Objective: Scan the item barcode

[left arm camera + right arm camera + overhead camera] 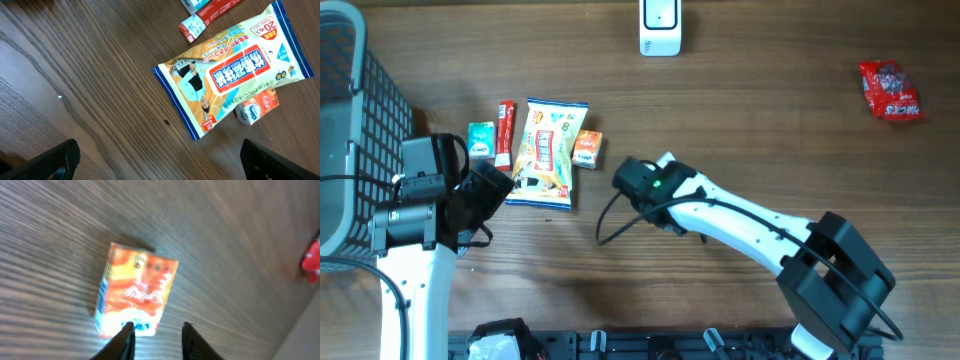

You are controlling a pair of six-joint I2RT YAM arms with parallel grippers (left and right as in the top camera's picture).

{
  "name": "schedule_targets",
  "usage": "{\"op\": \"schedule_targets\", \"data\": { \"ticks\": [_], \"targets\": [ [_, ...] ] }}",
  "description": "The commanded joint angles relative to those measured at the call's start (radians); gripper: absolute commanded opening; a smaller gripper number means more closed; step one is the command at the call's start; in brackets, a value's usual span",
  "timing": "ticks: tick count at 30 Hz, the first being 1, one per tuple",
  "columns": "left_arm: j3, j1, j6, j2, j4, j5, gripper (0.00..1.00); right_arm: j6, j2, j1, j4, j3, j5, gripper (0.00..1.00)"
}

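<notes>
Next, my right gripper grabs the small orange carton by its near edge point(584, 164). The rest of the carton stays uncovered to face the scanner point(660, 28).
A small orange carton point(586, 150) point(135, 290) lies flat on the wood table, just right of a wipes pack point(548, 150) point(235, 75). My right gripper point(622, 178) point(157, 340) hovers close beside it. Its fingers point(125, 340) are narrowly open with a corner of a second orange pack showing between them, and the left one overlaps that pack's near edge in the blurred right wrist view. My left gripper point(485, 192) point(162, 165) stands wide open over bare wood below the wipes pack, holding nothing. A white scanner point(660, 28) stands at the table's far edge. No barcode shows clearly.
A teal box point(480, 140) and a red stick pack point(505, 132) point(210, 15) lie left of the wipes pack. A grey mesh basket point(360, 110) fills the left edge. A red packet point(890, 90) lies far right.
</notes>
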Motion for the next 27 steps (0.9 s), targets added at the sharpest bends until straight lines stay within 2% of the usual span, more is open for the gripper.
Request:
{"op": "schedule_targets", "data": {
  "ticks": [1, 2, 3, 4, 5, 6, 9, 13, 17, 19, 22, 24, 27],
  "targets": [
    [0.015, 0.006, -0.018, 0.004, 0.003, -0.003, 1.00, 0.056, 0.010, 0.000, -0.044, 0.061, 0.022, 0.25],
    [0.015, 0.006, -0.018, 0.004, 0.003, -0.002, 1.00, 0.056, 0.010, 0.000, -0.042, 0.061, 0.020, 0.32],
    [0.015, 0.006, -0.018, 0.004, 0.003, -0.002, 1.00, 0.056, 0.010, 0.000, -0.034, 0.061, 0.015, 0.44],
    [0.015, 0.006, -0.018, 0.004, 0.003, -0.002, 1.00, 0.056, 0.010, -0.003, -0.015, 0.061, 0.000, 0.82],
    [0.015, 0.006, -0.018, 0.004, 0.003, -0.002, 1.00, 0.054, 0.010, -0.010, 0.013, 0.061, -0.027, 0.95],
    [0.015, 0.006, -0.018, 0.004, 0.003, -0.002, 1.00, 0.043, 0.010, -0.020, 0.042, 0.061, -0.060, 0.99],
    [0.015, 0.006, -0.018, 0.004, 0.003, -0.002, 1.00, 0.040, 0.010, -0.074, 0.099, 0.061, -0.126, 1.00],
    [0.015, 0.006, -0.018, 0.004, 0.003, -0.003, 1.00, 0.007, 0.010, -0.213, 0.124, 0.061, -0.288, 1.00],
    [0.015, 0.006, -0.018, 0.004, 0.003, -0.003, 1.00, -0.190, 0.010, -0.399, 0.130, 0.061, -0.658, 0.99],
    [0.015, 0.006, -0.018, 0.004, 0.003, -0.003, 1.00, -0.313, 0.010, -0.514, 0.125, 0.061, -0.913, 1.00],
    [0.015, 0.006, -0.018, 0.004, 0.003, -0.003, 1.00, -0.412, 0.010, -0.654, 0.097, 0.061, -1.143, 1.00],
    [0.015, 0.006, -0.018, 0.004, 0.003, -0.003, 1.00, -0.423, 0.010, -0.749, 0.052, 0.061, -1.204, 1.00],
    [0.015, 0.006, -0.018, 0.004, 0.007, -0.003, 1.00, -0.428, 0.010, -0.853, -0.041, 0.055, -1.194, 1.00]
  ]
}}
